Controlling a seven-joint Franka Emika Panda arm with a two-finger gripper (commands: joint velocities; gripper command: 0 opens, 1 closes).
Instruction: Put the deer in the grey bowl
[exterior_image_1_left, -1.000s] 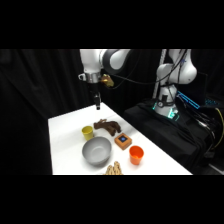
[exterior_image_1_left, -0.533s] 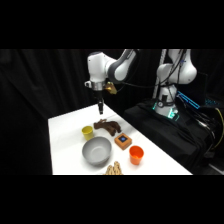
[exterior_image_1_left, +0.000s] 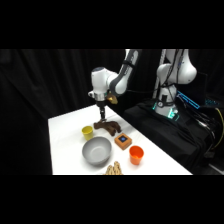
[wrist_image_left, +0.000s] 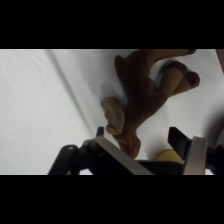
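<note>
I will next grab the deer by its head to put it into the grey bowl (exterior_image_1_left: 97, 151).
The deer (exterior_image_1_left: 108, 127) is a dark brown soft toy lying on the white table behind the grey bowl (exterior_image_1_left: 97, 151). My gripper (exterior_image_1_left: 101, 116) hangs just above the deer's left end. In the wrist view the deer (wrist_image_left: 140, 92) stretches up from between my two fingers. The gripper (wrist_image_left: 150, 150) is open, one finger (wrist_image_left: 113, 155) on each side of the toy's near end. The bowl holds nothing.
A small yellow cup (exterior_image_1_left: 88, 132) stands left of the deer, close to my gripper. A wooden block with a blue top (exterior_image_1_left: 122, 140) and an orange cup (exterior_image_1_left: 135, 154) sit to the right of the bowl. A tan figure (exterior_image_1_left: 114, 170) lies at the front edge.
The gripper has moved right and come down from high above the table's back to just over the deer. The deer and the dishes have not moved.
</note>
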